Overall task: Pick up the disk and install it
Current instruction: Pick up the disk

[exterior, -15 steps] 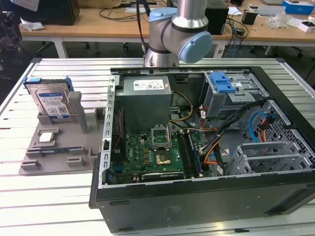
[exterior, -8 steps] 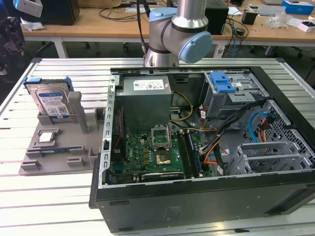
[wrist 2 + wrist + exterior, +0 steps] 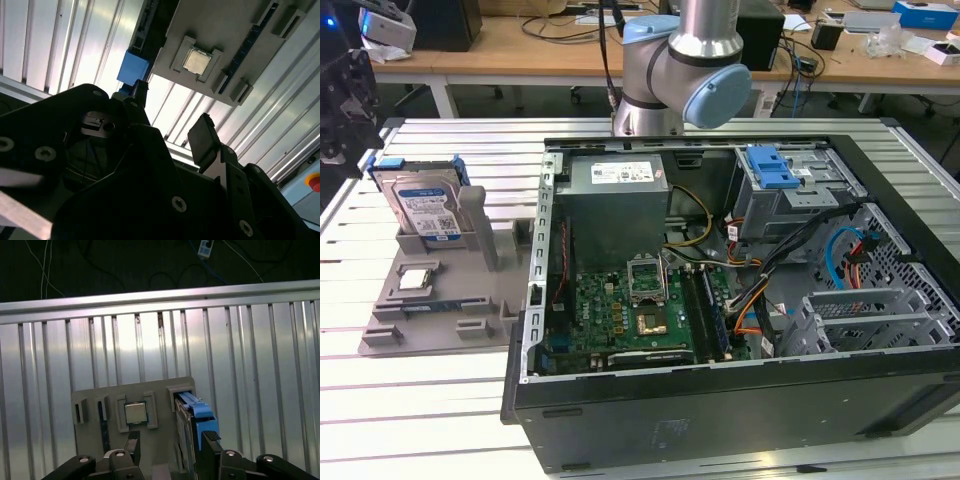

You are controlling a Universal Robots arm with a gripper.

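The sides of the tray's slot hug the lower part of the disk. My gripper needs to grab the disk by its upper end with the blue rails next, to install it.
The disk [image 3: 425, 210] stands on edge in a slot of the grey holder tray [image 3: 440, 320] at the exterior view's left. It is silver with a blue-and-white label and blue rails. My black gripper [image 3: 348, 120] hangs above and just beyond the tray, apart from the disk. In the first wrist view the gripper [image 3: 171, 445] is open with nothing between its fingers, and the disk [image 3: 192, 422] sits below, close to one fingertip [image 3: 210, 439]. In the second wrist view the gripper [image 3: 170, 117] is open, and the disk's blue rail [image 3: 134, 67] shows past it.
A small square processor chip [image 3: 417, 280] lies in the tray beside the disk. The open computer case [image 3: 740, 300] takes up the middle and right, with a drive bay under a blue latch [image 3: 770, 165]. The arm's base [image 3: 680, 60] stands behind the case.
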